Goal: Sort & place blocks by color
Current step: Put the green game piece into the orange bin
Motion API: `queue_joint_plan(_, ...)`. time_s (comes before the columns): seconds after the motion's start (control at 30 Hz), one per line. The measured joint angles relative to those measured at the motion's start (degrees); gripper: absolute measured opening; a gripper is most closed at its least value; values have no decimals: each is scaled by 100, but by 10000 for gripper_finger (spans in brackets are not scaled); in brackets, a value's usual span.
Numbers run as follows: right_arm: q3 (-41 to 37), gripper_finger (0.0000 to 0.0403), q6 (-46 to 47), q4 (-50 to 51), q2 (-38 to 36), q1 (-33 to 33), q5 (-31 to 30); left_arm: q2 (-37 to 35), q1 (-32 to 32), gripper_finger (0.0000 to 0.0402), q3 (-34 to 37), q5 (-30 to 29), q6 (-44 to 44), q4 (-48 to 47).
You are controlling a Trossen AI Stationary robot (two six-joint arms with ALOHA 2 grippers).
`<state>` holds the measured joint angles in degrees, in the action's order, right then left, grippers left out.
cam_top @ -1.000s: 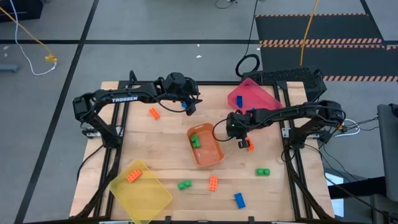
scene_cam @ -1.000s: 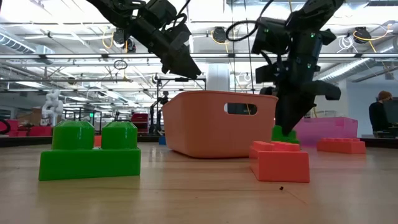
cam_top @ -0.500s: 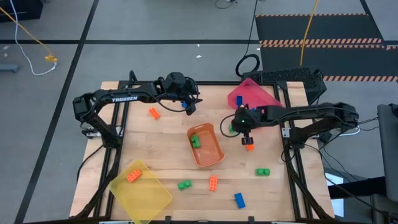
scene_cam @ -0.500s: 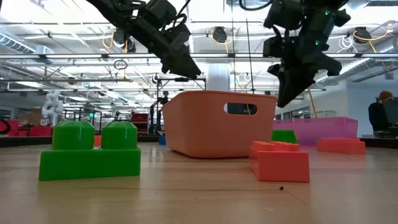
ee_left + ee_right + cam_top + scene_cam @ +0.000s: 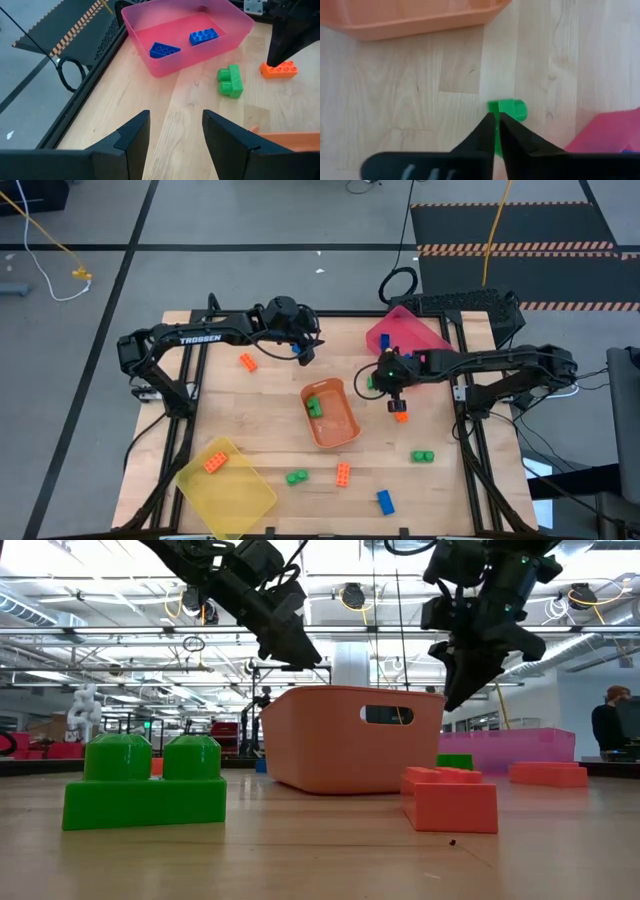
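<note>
I have my right gripper's fingers shut above the green block (image 5: 371, 383) (image 5: 506, 111). I will open them next, then lower them to grab the green block by one thin side.
My right gripper (image 5: 391, 394) (image 5: 452, 698) is shut and empty, raised above the table between the orange tray (image 5: 345, 430) and the pink tray (image 5: 420, 332). In the right wrist view its tips (image 5: 496, 116) point down just in front of a green block (image 5: 510, 109) lying on the wood. That green block (image 5: 372, 385) and an orange block (image 5: 401, 416) lie on either side of it. My left gripper (image 5: 303, 352) (image 5: 176, 115) hangs open and empty over the far middle of the table. The orange tray holds a green block (image 5: 314, 408), and the pink tray holds blue blocks (image 5: 202, 36).
A yellow tray (image 5: 240, 495) at the near left corner holds an orange block (image 5: 214, 463). Loose on the wood lie an orange block (image 5: 247, 362), a green block (image 5: 296, 477), an orange block (image 5: 343, 473), a blue block (image 5: 385, 501) and a green block (image 5: 423, 456).
My right gripper has risen from just above the table beside the orange and green blocks and shifted a little toward the far edge, the arm drawing back to the right. Both blocks stay where they were. The left arm has kept still.
</note>
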<state>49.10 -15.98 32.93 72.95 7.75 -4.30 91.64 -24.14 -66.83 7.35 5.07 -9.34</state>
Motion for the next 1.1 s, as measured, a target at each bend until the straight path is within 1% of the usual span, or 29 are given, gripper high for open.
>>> queue_joint_plan(0.1,2,60,-104,-124,54,0,0,0,0,182,0,0,18,2)
queue_joint_plan(0.27,2,154,-97,-325,287,4,-30,0,0,182,0,0,12,-17)
queue_joint_plan(0.4,-79,222,-81,-575,566,6,-334,0,0,182,0,0,-24,-76)
queue_joint_plan(0.5,-204,255,-90,-622,815,46,-476,0,0,182,0,-1,-25,-130)
queue_joint_plan(0.57,-276,267,-44,-640,976,89,-472,0,0,182,0,-2,-25,-131)
queue_joint_plan(0.67,-325,273,19,-693,1200,161,-505,0,0,182,0,-2,3,-120)
queue_joint_plan(0.73,-326,273,29,-772,1306,201,-649,0,0,182,0,0,45,-64)
queue_joint_plan(0.83,-326,263,26,-870,1420,280,-787,0,0,182,16,-1,46,311)
queue_joint_plan(0.97,-326,234,185,-891,1508,389,-765,-2,28,182,459,18,21,1679)
queue_joint_plan(1.1,-326,188,185,-912,1508,391,-560,-121,-33,182,858,232,153,2133)
